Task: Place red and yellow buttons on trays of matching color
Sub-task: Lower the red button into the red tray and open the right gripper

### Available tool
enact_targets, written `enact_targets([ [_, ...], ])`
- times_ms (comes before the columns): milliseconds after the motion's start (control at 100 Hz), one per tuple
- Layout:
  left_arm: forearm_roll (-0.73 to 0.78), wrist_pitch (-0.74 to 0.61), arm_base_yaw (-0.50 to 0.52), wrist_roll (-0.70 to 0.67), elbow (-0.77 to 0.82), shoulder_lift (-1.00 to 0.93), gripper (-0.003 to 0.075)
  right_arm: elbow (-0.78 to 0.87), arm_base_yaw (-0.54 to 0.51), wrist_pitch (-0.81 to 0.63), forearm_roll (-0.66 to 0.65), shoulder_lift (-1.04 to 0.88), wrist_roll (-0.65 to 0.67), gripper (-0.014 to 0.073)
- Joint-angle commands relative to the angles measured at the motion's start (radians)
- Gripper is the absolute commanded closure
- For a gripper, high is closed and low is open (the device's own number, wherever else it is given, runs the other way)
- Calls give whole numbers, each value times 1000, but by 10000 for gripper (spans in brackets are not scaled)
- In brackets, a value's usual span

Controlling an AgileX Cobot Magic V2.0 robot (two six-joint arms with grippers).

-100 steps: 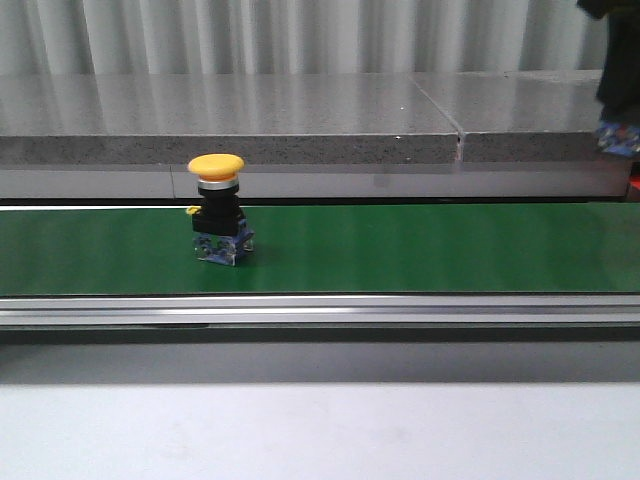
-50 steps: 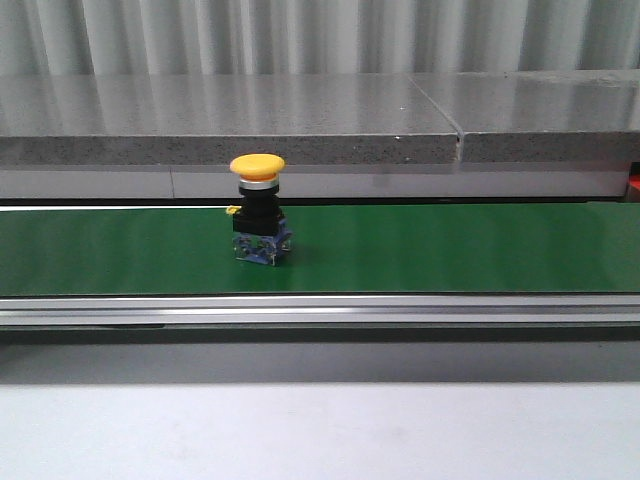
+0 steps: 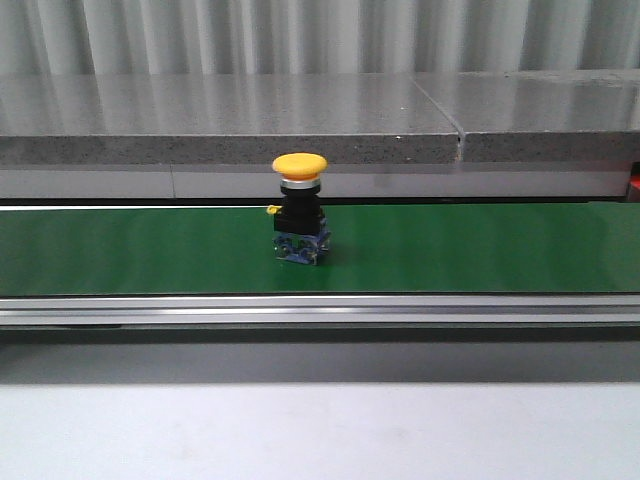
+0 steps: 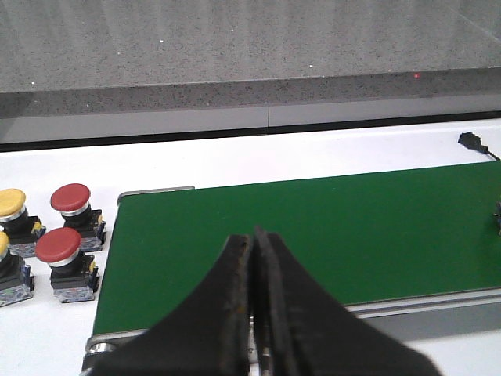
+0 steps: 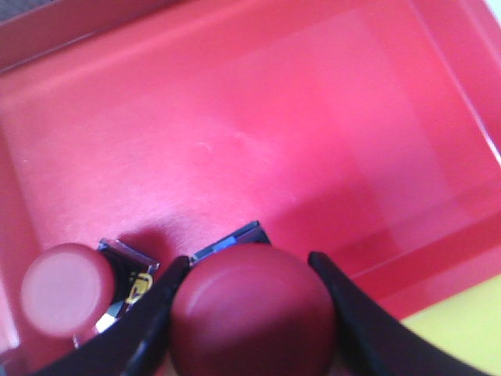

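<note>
The held red button point(image 5: 252, 313) is still high above the red tray in the right wrist view. The robot's right gripper needs to lower the button before it opens, or the button would drop.
A yellow button point(image 3: 300, 208) stands upright on the green belt point(image 3: 480, 250) in the front view, and neither gripper shows there. My right gripper point(image 5: 249, 261) is shut on a red button point(image 5: 252, 309), its fingers on either side of the cap, over the red tray point(image 5: 250, 117). Beside it in that tray sits a second red button point(image 5: 66, 290). A corner of the yellow tray point(image 5: 462, 337) shows next to the red one. My left gripper point(image 4: 254, 236) is shut on nothing, above the near edge of the belt point(image 4: 352, 227).
Off the end of the belt, two red buttons point(image 4: 72, 205) point(image 4: 59, 251) and two yellow ones point(image 4: 12, 208) stand on the white table. A grey stone ledge point(image 3: 230, 120) runs behind the belt and a metal rail point(image 3: 320, 310) along its front.
The yellow button has travelled to the right along the belt. The right arm, seen at the front view's top right corner a second ago, has left that view.
</note>
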Motion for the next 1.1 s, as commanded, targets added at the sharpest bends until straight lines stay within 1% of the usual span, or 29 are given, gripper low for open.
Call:
enact_targets([
  [0, -10, -82, -6, -3, -27, 7, 740, -51, 2, -51, 12, -14, -2, 474],
  [180, -10, -82, -6, -3, -27, 7, 740, -81, 6, -32, 12, 51, -19, 474],
  [700, -10, -82, -6, -3, -27, 7, 740, -96, 9, -31, 12, 122, -19, 474],
  [800, -10, -82, -6, -3, -27, 7, 740, -96, 9, -32, 12, 122, -19, 455],
  [890, -10, -82, -6, -3, -27, 7, 740, -96, 8, -30, 12, 122, -19, 379],
  [1040, -10, -82, -6, -3, -27, 7, 740, -96, 8, -31, 12, 122, -19, 153],
  [1090, -10, -82, -6, -3, -27, 7, 740, -96, 8, -31, 12, 116, -19, 95],
])
